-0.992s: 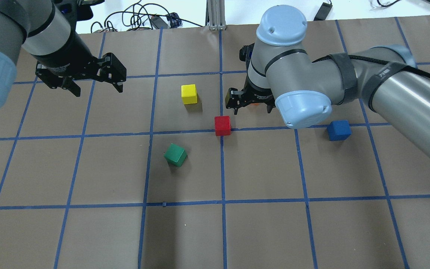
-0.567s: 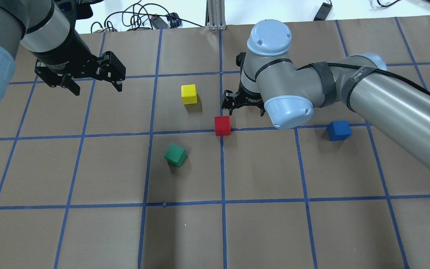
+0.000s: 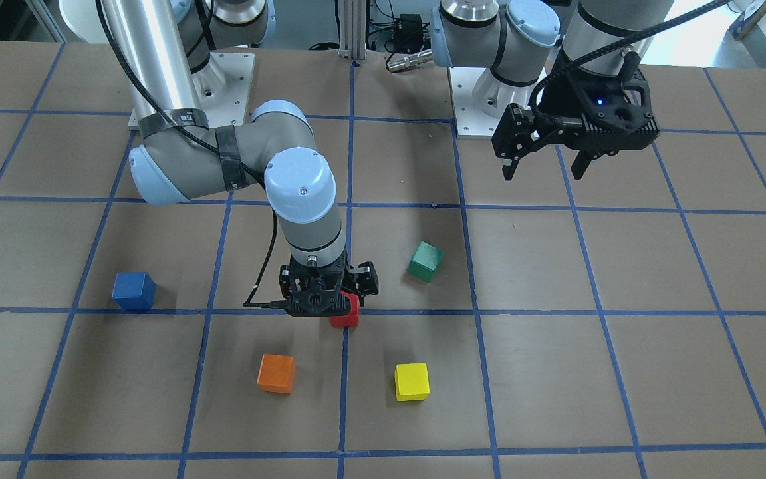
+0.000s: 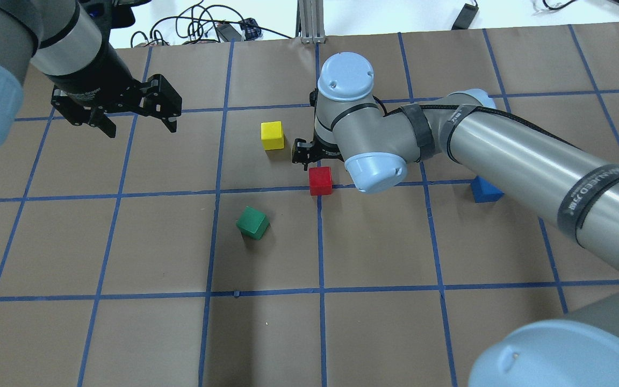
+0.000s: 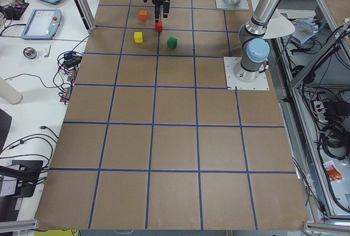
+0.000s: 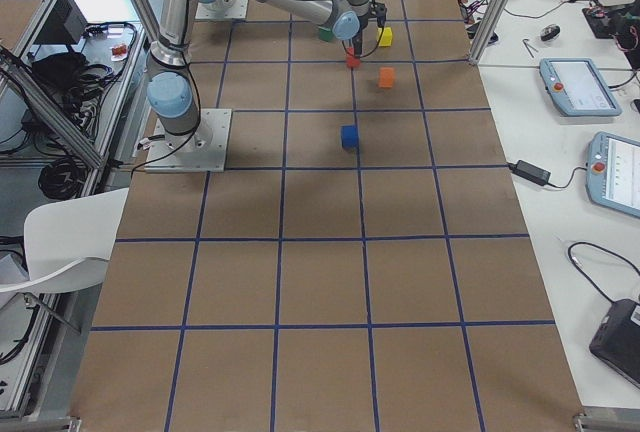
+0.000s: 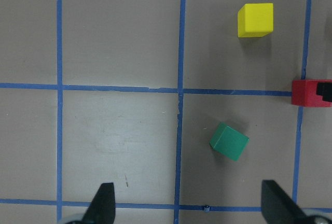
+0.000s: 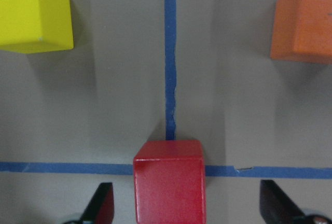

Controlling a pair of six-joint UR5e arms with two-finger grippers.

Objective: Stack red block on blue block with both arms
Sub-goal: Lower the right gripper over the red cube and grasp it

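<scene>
I should next grab the red block by two opposite sides with my right gripper, so that I can stack it on the blue block [image 3: 133,291].
The red block [image 4: 320,180] sits on a blue tape crossing near the table's middle. My right gripper [image 3: 328,293] is open and hangs just over it. In the right wrist view the block [image 8: 169,182] lies between the open fingertips [image 8: 101,206] without touching them. The blue block [image 4: 484,191] sits apart to the right, partly hidden by my right forearm, and shows whole in the front view [image 3: 133,291]. My left gripper [image 4: 142,129] is open and empty, high over the far left of the table.
A yellow block [image 4: 272,135] sits just left of the right gripper. A green block [image 4: 252,222] lies turned, nearer and to the left of the red one. An orange block [image 3: 276,372] sits beyond the red block, hidden under the right wrist in the overhead view.
My right arm has swung left, bringing its open gripper from beside the orange block to over the red block. The left arm and all blocks have not moved.
</scene>
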